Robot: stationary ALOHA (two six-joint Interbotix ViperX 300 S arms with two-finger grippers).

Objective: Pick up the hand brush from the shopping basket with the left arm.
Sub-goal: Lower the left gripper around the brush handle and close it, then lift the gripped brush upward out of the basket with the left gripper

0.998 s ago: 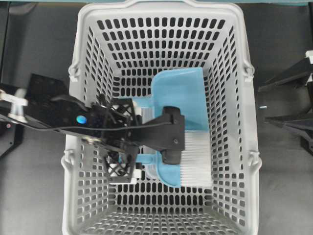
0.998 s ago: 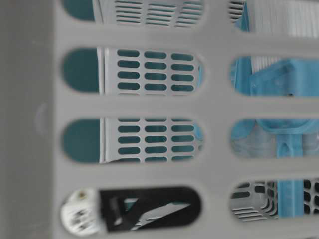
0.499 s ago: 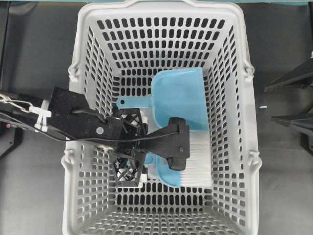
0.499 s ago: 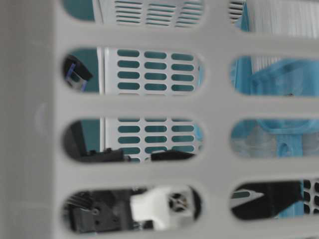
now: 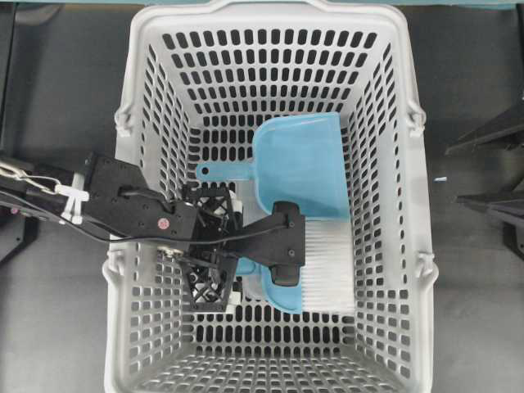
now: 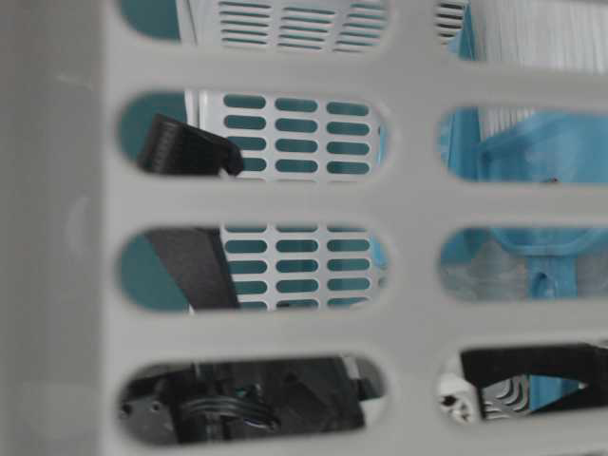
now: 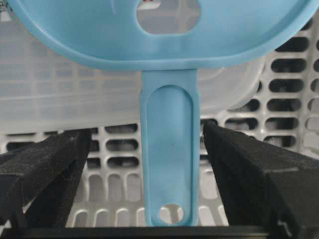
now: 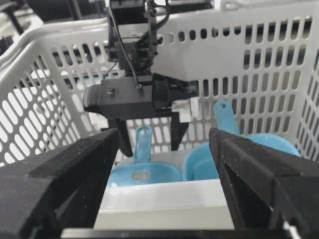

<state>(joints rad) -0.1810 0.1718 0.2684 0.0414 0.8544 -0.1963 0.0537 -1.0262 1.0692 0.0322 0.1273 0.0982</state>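
My left gripper should close on the thin handle of the brush now. The handle is between both black fingers in the left wrist view, so they would hold it.
The light-blue hand brush [image 5: 280,296] lies on a clear plastic box in the grey shopping basket [image 5: 139,98], its white bristles [image 5: 329,266] towards the right. My left gripper [image 5: 213,250] is down inside the basket and open. In the left wrist view its two black fingers [image 7: 45,169] stand on either side of the brush's thin handle [image 7: 170,164]. The right one is almost touching the handle. The half-round body [image 7: 159,35] fills the top of that view. My right gripper [image 8: 159,199] is wide open and empty, outside the basket at the right [image 5: 452,174].
A light-blue dustpan scoop [image 5: 299,160] lies just beyond the brush, its handle [image 5: 214,170] close to my left gripper's far finger. The basket walls hem in the left arm. In the table-level view the brush [image 6: 532,152] shows through the wall slots.
My left gripper has sunk lower in the basket. The right arm has drawn slightly to the right.
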